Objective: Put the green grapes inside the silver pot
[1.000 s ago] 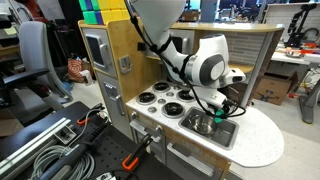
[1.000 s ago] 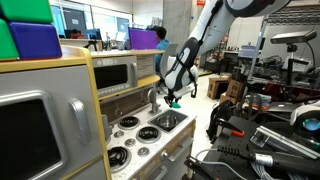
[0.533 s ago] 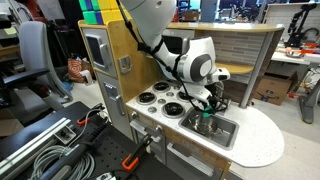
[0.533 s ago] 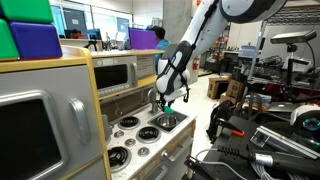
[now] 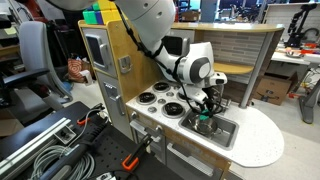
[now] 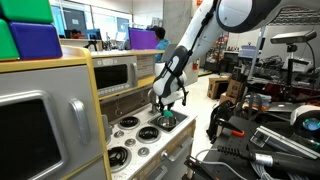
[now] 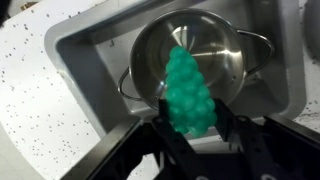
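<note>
The grapes' loose end hangs above the open middle of the silver pot. The grapes would land in the pot, so my gripper needs to open its fingers.
In the wrist view my gripper point(image 7: 193, 118) is shut on the green grapes point(image 7: 188, 90), a bright green lumpy cluster held between the two black fingers. Right below them is the silver pot point(image 7: 228, 40), round and shiny, standing inside the rectangular sink basin point(image 7: 80, 45). In both exterior views the gripper point(image 5: 207, 107) point(image 6: 166, 103) hangs low over the sink of the toy kitchen, with the grapes point(image 5: 205, 113) point(image 6: 167, 113) a small green spot at the fingertips. The pot point(image 5: 203, 124) shows partly under the gripper.
The toy kitchen counter holds several round black burners point(image 5: 158, 98) point(image 6: 127, 122) beside the sink. A faucet point(image 6: 152, 96) stands behind the sink. A speckled white countertop point(image 5: 258, 140) lies beyond the basin. A wooden back wall point(image 5: 135, 55) and an oven unit point(image 6: 45, 120) flank the counter.
The gripper has moved down and along the counter with the grapes, still over the sink and now low over the pot inside the basin.
</note>
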{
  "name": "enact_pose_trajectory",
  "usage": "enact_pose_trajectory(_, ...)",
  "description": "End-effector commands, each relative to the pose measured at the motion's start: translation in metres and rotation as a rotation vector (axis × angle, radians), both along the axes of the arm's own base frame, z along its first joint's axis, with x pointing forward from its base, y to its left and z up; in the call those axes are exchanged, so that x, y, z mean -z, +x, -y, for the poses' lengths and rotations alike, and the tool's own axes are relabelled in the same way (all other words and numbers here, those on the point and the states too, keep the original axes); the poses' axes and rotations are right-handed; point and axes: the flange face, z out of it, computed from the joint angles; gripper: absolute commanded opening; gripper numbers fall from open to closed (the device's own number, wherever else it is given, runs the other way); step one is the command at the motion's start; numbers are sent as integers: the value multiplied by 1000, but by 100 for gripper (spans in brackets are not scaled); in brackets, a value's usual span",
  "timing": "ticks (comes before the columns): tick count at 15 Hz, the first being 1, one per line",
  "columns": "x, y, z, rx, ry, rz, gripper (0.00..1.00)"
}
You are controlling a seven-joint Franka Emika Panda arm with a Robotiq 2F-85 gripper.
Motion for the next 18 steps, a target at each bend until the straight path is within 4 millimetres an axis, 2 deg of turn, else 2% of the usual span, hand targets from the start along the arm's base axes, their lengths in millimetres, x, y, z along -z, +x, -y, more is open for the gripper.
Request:
enact_pose_trajectory(1,7,12,-5,37,1,-19,22)
enact_pose_trajectory(4,9,15,-6,69,1,-26,22)
enact_pose_trajectory(5,10,16,-6,76,-4,-27,72)
enact_pose_trajectory(6,11,17,-7,82,-4,-24,73)
enact_pose_trajectory(10,9,17,-10,77,15,-36,99)
enact_pose_trajectory(12,-2,7,-20,-2,31,-72,100)
enact_pose_trajectory(14,-18,-12,-35,-142,42,-96,100)
enact_pose_trajectory(18,-57,-24,-39,-359,6,-31,100)
